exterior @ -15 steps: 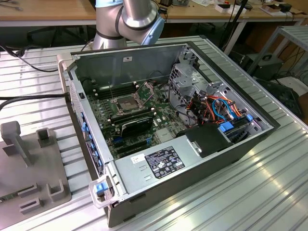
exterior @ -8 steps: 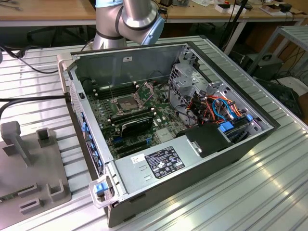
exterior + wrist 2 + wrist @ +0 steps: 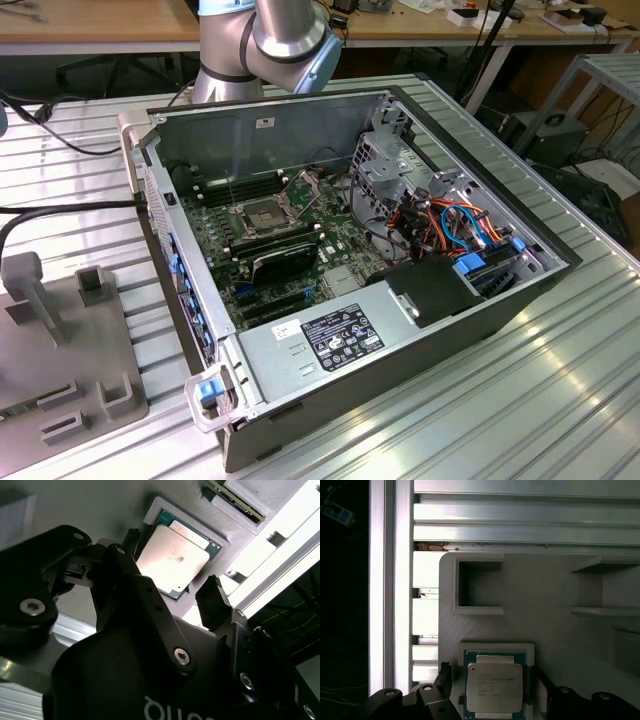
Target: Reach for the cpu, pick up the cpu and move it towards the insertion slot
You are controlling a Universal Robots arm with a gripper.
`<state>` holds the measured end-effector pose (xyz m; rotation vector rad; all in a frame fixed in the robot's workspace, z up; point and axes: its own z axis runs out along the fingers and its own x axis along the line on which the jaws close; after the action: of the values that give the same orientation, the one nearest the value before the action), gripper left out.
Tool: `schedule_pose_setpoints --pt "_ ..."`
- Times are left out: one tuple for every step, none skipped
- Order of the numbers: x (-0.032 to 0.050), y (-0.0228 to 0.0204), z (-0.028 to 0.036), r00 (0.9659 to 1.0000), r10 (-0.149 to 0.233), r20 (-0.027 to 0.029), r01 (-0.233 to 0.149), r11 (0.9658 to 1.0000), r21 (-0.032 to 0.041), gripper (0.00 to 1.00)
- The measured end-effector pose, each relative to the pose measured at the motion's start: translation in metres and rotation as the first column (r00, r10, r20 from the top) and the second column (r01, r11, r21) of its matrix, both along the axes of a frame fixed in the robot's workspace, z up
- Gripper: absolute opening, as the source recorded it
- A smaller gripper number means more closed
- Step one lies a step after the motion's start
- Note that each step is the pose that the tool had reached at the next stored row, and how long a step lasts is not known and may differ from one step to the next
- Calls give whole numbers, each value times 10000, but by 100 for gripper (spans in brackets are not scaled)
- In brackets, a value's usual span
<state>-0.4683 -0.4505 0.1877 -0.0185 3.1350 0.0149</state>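
The holder's raised side [image 3: 496, 647] closely frames the cpu. My gripper grabs the cpu by its opposite side edges next, where the holder's side opens.
The cpu [image 3: 172, 560] [image 3: 495, 685], a thin square chip with a dull silver-beige face, lies flat in a square recess of a grey holder [image 3: 545, 605]. In both wrist views my gripper [image 3: 172, 562] [image 3: 492, 677] is open just above it, one black finger [image 3: 131, 539] on one side and the other finger [image 3: 214, 592] on the opposite side. Neither finger touches the chip. In the exterior view the insertion slot [image 3: 258, 213] sits on the motherboard inside the open computer case [image 3: 400, 350], its metal frame lid raised.
The grey holder has other recesses and raised walls [image 3: 479, 587] near the chip. Ribbed aluminium table rails [image 3: 520, 525] run beside it. Inside the case are a black card [image 3: 285, 260], a drive cage [image 3: 395, 165] and coloured cables [image 3: 450, 225]. A grey fixture [image 3: 60, 340] lies at the exterior view's left.
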Motion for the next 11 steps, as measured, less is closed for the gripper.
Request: schedule_pose_setpoints --pt "7 -1 -4 10000 1 -1 -1 10000 0 72" --pt "7 -1 -4 10000 1 -3 -1 10000 -2 72" --pt "7 -2 -3 10000 1 -4 -1 10000 -3 72" --pt "7 -2 -2 10000 1 -5 -1 10000 -4 72" --pt "7 -1 -3 10000 1 -5 -1 10000 -3 72" --pt "8 -1 -2 10000 1 -4 -1 10000 -3 72" --pt "8 -1 10 10000 1 -5 -1 10000 -4 72" --pt "9 -1 14 10000 1 -4 -1 10000 -4 72" --pt "10 -1 16 10000 -1 -3 1 10000 -4 72" --pt "15 -1 16 10000 -13 -2 13 10000 -19 72" --pt "21 -2 17 10000 -31 -4 31 10000 -26 72"
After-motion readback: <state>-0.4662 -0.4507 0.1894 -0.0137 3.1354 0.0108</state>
